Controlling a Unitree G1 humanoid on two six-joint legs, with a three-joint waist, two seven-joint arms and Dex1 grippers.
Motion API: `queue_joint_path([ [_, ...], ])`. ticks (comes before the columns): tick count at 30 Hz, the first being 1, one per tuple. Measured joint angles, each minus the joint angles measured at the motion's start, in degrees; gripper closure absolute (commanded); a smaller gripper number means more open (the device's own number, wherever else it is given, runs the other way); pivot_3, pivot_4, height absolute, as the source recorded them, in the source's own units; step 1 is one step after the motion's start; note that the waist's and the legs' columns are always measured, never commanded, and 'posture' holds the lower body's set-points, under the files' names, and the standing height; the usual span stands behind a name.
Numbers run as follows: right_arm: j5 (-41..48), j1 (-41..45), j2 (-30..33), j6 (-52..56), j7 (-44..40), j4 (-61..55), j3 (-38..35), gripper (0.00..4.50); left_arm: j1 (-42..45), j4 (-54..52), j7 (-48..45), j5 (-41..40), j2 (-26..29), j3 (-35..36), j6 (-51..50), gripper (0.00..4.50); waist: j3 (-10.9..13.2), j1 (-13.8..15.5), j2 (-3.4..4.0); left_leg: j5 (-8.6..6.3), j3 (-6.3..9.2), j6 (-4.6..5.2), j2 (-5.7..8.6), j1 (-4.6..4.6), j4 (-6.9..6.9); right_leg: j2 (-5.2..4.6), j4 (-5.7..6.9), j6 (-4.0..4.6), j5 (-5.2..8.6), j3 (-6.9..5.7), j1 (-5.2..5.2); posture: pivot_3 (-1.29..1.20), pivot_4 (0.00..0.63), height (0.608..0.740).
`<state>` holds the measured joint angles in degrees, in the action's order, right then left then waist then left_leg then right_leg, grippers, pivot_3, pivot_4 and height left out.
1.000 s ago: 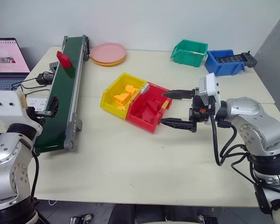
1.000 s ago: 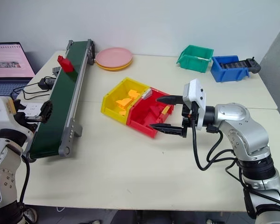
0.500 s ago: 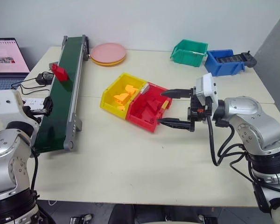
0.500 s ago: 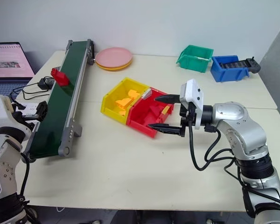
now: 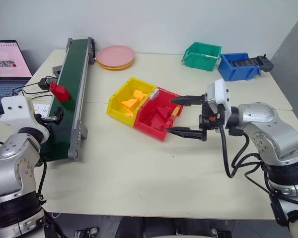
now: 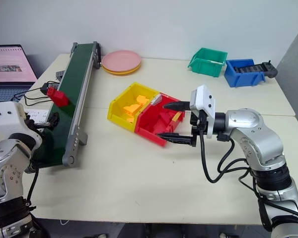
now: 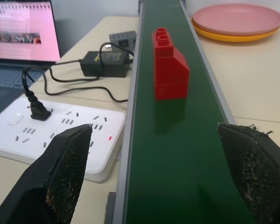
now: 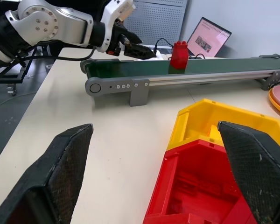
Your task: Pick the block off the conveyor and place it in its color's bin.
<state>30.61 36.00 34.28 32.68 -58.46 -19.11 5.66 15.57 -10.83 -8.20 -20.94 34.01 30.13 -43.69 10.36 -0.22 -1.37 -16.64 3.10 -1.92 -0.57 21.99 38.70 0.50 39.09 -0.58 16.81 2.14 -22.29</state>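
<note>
My left fingers have green belt (image 7: pixel 177 144) showing between them in the left wrist view. My left gripper needs to move down about 3 cm before it closes on the red block (image 7: pixel 171 70), because it would miss the block if it closed now.
The red block (image 5: pixel 59 91) stands upright on the dark green conveyor (image 5: pixel 75 62), about halfway along the belt. In the left wrist view the block (image 7: pixel 169 65) is ahead of my left gripper (image 7: pixel 154 128), which is open at the belt's near end with its fingers either side of the belt (image 7: pixel 177 149). The red bin (image 5: pixel 150 130) sits mid-table, joined to a yellow one. Just right of it, my right gripper (image 5: pixel 170 115) is open and points at the red bin (image 8: pixel 196 186); it holds nothing.
The yellow bin (image 5: pixel 120 110) holds orange-yellow pieces. A green bin (image 5: pixel 202 55) and a blue bin (image 5: pixel 238 65) stand at the back right, with a pink plate on an orange one at the back. A laptop (image 5: pixel 7 62), power strip (image 7: pixel 60 135) and cables lie left of the conveyor.
The block has ridden down the belt toward my left gripper. That gripper has moved right, over the belt's near end. The right gripper has stayed put.
</note>
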Motion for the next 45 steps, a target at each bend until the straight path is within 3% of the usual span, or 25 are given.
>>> queue_joint_path([
  [9, 0.35, -0.03, 1.0, 1.14, -0.05, -2.0, 0.0, 0.0, 1.29, 0.51, 0.32, -0.35, -1.33, -1.18, -2.23, 0.04, 0.0, 0.01, 0.0, 0.0, 0.0, 0.0, 0.0, 0.01, 0.0, -0.01, 0.0, 0.0, 0.0, -0.01, -0.01, 0.0, 0.15, 0.74],
  [16, 0.61, -0.01, 1.49, 1.75, -0.17, -2.53, 0.0, 0.0, 1.02, 0.04, 2.6, -0.15, -4.0, -2.01, -4.47, 1.1, 0.0, 0.01, -0.01, 0.0, 0.01, 0.0, 0.01, 0.02, 0.0, -0.02, 0.0, 0.0, 0.0, -0.01, -0.01, 0.0, 0.15, 0.74],
  [25, 2.16, 0.81, 2.3, 2.68, -1.33, -2.53, 0.0, 0.0, -0.79, -5.62, 6.39, 0.09, -6.49, -2.41, -7.43, 2.97, 0.0, 0.02, -0.01, 0.0, 0.02, 0.0, 0.01, 0.02, 0.0, -0.02, 0.0, 0.0, 0.0, -0.02, -0.01, 0.0, 0.15, 0.74],
  [36, 2.22, 0.81, 3.36, 2.68, -1.37, -2.53, -0.19, 0.0, -0.44, -11.8, 7.54, 1.66, -5.75, -4.94, -8.81, 2.97, 0.01, 0.09, -0.01, 0.0, 0.01, -0.01, 0.02, 0.03, 0.0, -0.02, 0.0, 0.0, 0.0, -0.03, 0.0, 0.0, 0.15, 0.74],
  [40, 2.23, 0.1, 5.8, 3.16, -0.68, -3.93, -1.87, 0.0, 6.47, -12.05, 1.01, 0.45, -2.45, -12.26, -8.89, 2.97, 0.02, 0.8, -0.05, 0.01, 0.17, -0.02, 0.09, 0.16, 0.03, -0.06, -0.08, -0.01, 0.0, -0.18, 0.02, 0.0, 0.15, 0.74],
  [45, 4.56, -1.66, 11.52, 10.9, 4.49, -10.25, -7.24, 0.0, 16.0, -10.91, -10.27, -3.53, -4.92, -26.01, -8.4, 2.97, 0.02, 1.01, -0.02, 0.07, -0.03, -0.12, 0.16, 0.35, 0.08, -0.15, -0.14, -0.02, 0.0, 0.0, -0.11, 0.0, 0.15, 0.74],
])
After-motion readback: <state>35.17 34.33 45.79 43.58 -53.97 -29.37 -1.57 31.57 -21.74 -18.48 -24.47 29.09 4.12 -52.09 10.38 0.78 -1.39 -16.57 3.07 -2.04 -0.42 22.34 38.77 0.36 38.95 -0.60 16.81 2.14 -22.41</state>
